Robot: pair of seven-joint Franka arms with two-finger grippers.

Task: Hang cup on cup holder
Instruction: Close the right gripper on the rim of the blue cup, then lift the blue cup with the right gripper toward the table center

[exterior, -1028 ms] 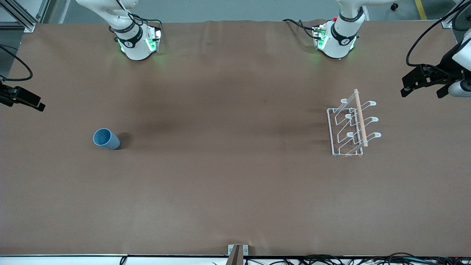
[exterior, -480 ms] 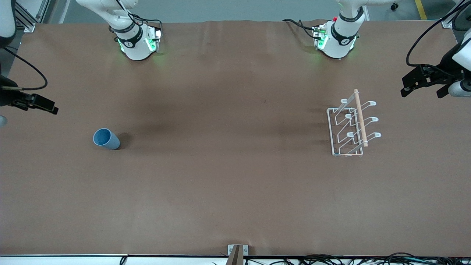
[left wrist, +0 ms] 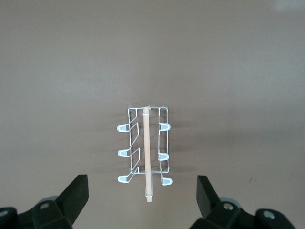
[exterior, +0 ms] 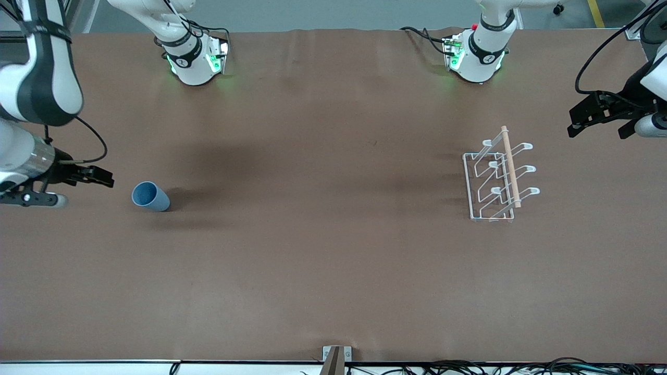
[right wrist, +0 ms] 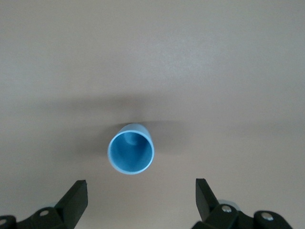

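Observation:
The light-blue cup needs to go onto the cup holder [exterior: 495, 179]. My right gripper should pick up the cup by its open rim next.
The cup [exterior: 150, 197] is a small light-blue tumbler standing upright, mouth up, toward the right arm's end of the table. In the right wrist view the cup [right wrist: 131, 149] lies just ahead of the two black fingers. My right gripper [exterior: 101, 176] hovers open beside it, on the side toward the table's end, and holds nothing; in its own view this gripper [right wrist: 141, 198] has bare table between the fingers. The cup holder [exterior: 495, 179], a white wire rack with a wooden dowel, stands toward the left arm's end. My left gripper [exterior: 596, 125] waits open above that end; from its wrist camera the left gripper [left wrist: 141, 195] looks down at the cup holder [left wrist: 145, 150].
The brown table [exterior: 323, 250] spreads wide between cup and rack. Both arm bases [exterior: 193, 62] stand along the edge farthest from the front camera. A small bracket [exterior: 336, 357] and cables sit at the nearest edge.
My right arm has come down toward the table by the cup, its gripper now close beside it. The left arm, cup and rack have not moved.

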